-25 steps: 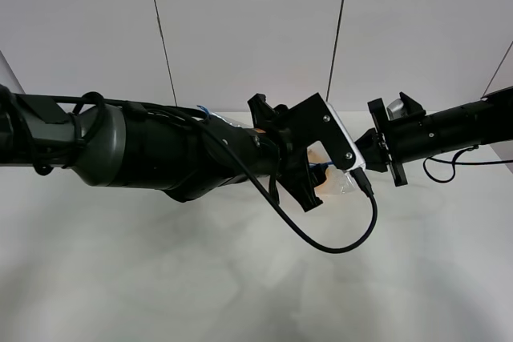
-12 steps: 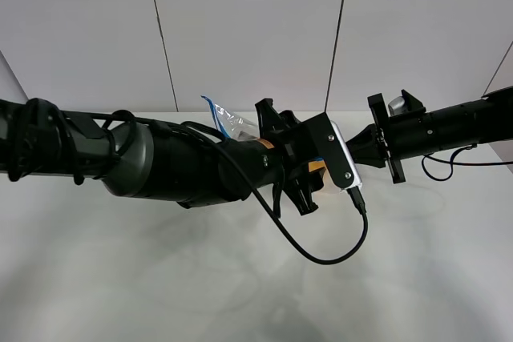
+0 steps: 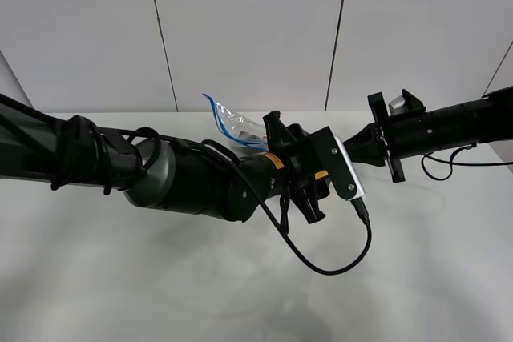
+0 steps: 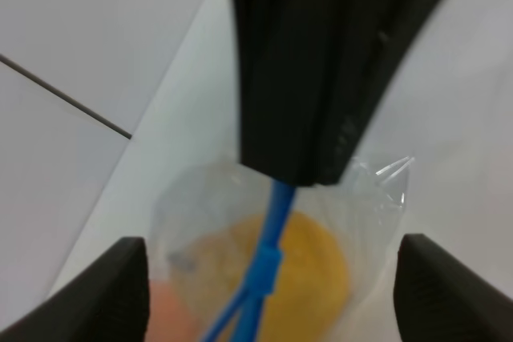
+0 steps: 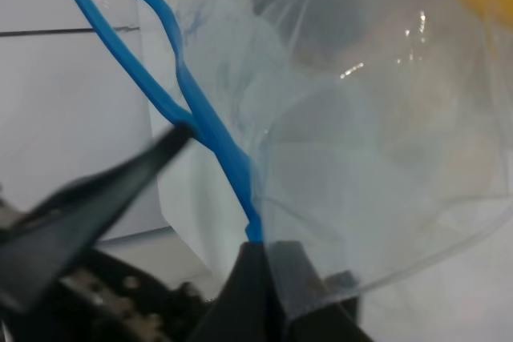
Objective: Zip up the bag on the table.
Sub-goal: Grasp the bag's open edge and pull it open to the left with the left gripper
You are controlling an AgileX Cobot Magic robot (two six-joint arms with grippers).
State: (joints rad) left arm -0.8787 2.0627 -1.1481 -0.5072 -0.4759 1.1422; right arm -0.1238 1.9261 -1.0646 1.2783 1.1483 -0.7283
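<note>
I should next pinch the blue zip strip by its slider where the halves of the zip meet with my left gripper, to zip up the bag.
The clear bag rests on the white table between my two arms, with its blue zip strip curling up at the far left end. In the left wrist view a yellow fruit shows through the bag. My right gripper is shut on the blue zip strip at one end of the bag. It also shows in the left wrist view. My left gripper is open, its fingers on either side of the strip. The two strip halves stand apart beyond it.
My left arm is large and near the camera and hides most of the bag. A black cable loops under its wrist. My right arm reaches in from the right. Grey wall panels stand behind the table.
My left arm has swung lower and slightly to the right along the bag. The bag's far end with its parted blue strip has come into view. The right gripper has held still.
</note>
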